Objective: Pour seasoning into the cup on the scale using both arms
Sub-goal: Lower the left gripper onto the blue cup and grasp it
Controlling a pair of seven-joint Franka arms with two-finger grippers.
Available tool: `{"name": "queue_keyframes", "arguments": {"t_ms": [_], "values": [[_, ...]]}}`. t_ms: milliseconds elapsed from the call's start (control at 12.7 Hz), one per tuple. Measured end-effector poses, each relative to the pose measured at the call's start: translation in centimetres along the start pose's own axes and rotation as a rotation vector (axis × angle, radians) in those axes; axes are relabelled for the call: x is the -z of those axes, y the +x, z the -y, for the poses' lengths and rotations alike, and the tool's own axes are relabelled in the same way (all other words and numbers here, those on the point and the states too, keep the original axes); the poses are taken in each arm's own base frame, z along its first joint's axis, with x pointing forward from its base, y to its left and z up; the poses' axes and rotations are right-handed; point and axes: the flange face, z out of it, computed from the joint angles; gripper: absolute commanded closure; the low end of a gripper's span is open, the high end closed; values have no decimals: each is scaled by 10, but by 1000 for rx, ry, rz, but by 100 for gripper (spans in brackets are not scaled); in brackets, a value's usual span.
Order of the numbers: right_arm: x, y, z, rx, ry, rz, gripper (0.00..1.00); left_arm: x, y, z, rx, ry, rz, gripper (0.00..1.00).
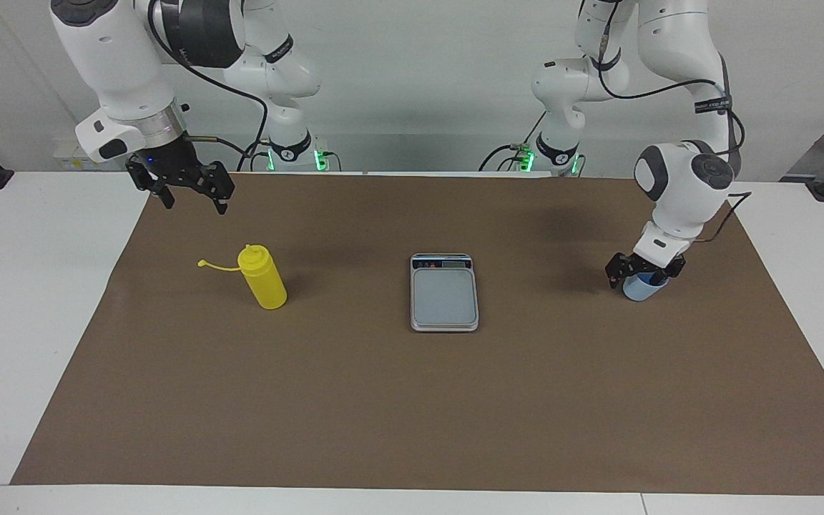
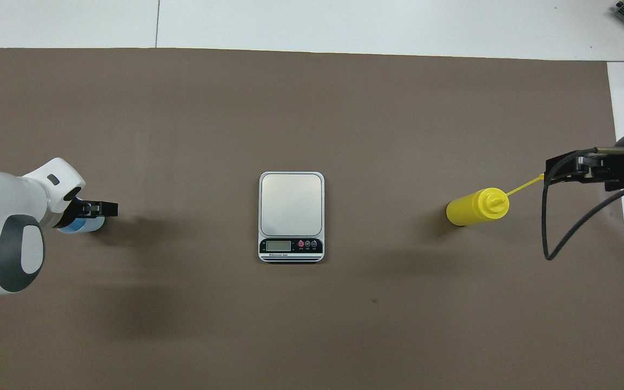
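My left gripper grabs the light-blue cup by its rim [image 2: 99,223] next, to set the cup on the scale [image 2: 291,205] for the seasoning.
The yellow seasoning bottle [image 1: 264,286] stands upright toward the right arm's end of the table, its cap strap sticking out sideways; it also shows in the overhead view [image 2: 472,208]. My right gripper [image 1: 195,204] is open and empty, raised above the mat near the bottle's strap [image 2: 547,176]. The silver-grey scale [image 1: 444,297] lies at the middle with nothing on its plate [image 2: 291,203]. The light-blue cup [image 1: 642,290] stands toward the left arm's end. My left gripper [image 1: 641,275] is low over it, fingers apart at the cup's rim, mostly hiding the cup [image 2: 82,227] from above.
A brown mat [image 1: 412,400] covers most of the white table [image 1: 40,300]. The scale's dark display strip [image 2: 290,246] faces the robots.
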Motion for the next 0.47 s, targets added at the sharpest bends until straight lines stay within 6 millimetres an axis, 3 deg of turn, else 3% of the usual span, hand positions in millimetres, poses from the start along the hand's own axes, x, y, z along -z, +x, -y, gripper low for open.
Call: {"name": "queue_keyframes", "arguments": {"t_ms": [79,236,315,472], "values": [[0,0,0,0,0,0,0,-1,0,0,0,0,1,36],[0,0,0,0,0,0,0,-3,0,0,0,0,4,83],[0,0,0,0,0,0,0,-4,0,0,0,0,6,100],[0,0,0,0,0,0,0,-5,0,0,1,0,8,100]]}}
